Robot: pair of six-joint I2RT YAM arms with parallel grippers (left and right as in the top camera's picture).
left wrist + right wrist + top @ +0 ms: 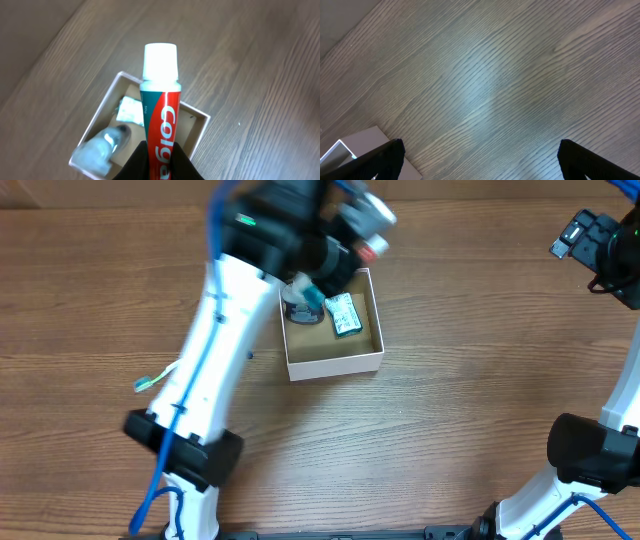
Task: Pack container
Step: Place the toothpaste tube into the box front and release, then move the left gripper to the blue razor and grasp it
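My left gripper keeps holding the toothpaste tube for now, until the tube is lowered inside, as the toothpaste tube's white cap (377, 245) reaches out past the container's rim (366, 271).
The container (335, 361) is a square cardboard box, white outside and brown inside, on the table's middle. It also shows in the left wrist view (197, 131). Inside are a green-and-white packet (343, 314) and a clear bottle with a domed cap (301, 308). My left gripper (161, 162) is shut on a red Colgate toothpaste tube (162, 120) with a white cap, held above the container's far side. In the overhead view the tube's cap (372, 248) pokes out past the arm. My right gripper (479, 155) is open and empty, high above bare table at the far right (578, 235).
A toothbrush (152, 379) with a green tip lies on the wooden table at the left, beside the left arm. A corner of the container (355, 145) shows at the lower left of the right wrist view.
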